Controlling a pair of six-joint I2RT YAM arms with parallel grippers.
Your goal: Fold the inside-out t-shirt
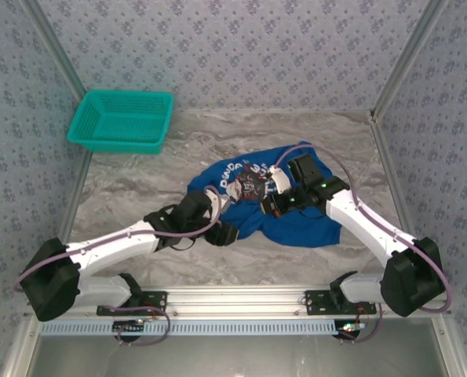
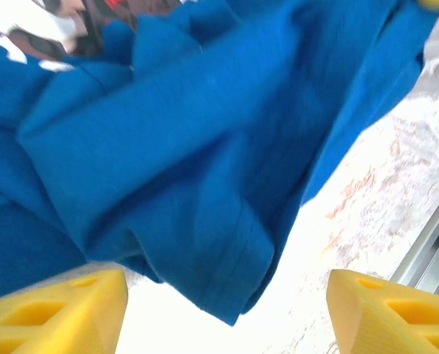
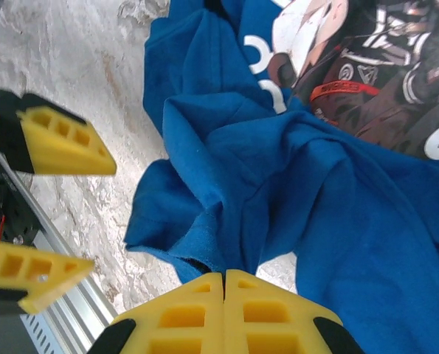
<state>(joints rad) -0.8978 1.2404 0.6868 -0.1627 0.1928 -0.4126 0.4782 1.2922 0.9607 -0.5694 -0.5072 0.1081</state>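
My left gripper should next grab the blue t-shirt (image 1: 296, 221) by its hanging hemmed corner (image 1: 242, 233) to fold it. Then both grippers can spread the t-shirt's edge.
The t-shirt (image 1: 296, 221) lies crumpled in the middle of the marble table, royal blue with a dark printed patch (image 1: 249, 187) showing. My right gripper (image 1: 271, 206) sits over its centre. In the right wrist view that gripper (image 3: 224, 274) is shut on a pinched fold of the blue fabric (image 3: 337, 206). My left gripper (image 1: 224, 232) is at the shirt's near-left edge. Its yellow fingers (image 2: 57, 313) stand wide apart and nothing is between them. A hemmed corner of the shirt (image 2: 226, 287) hangs just ahead of them, untouched. The open left gripper (image 3: 101, 214) also appears in the right wrist view.
A teal mesh basket (image 1: 122, 119) stands at the far left corner of the table (image 1: 139, 181). Patterned walls close in three sides. An aluminium rail (image 1: 233, 298) runs along the near edge, just behind the left gripper.
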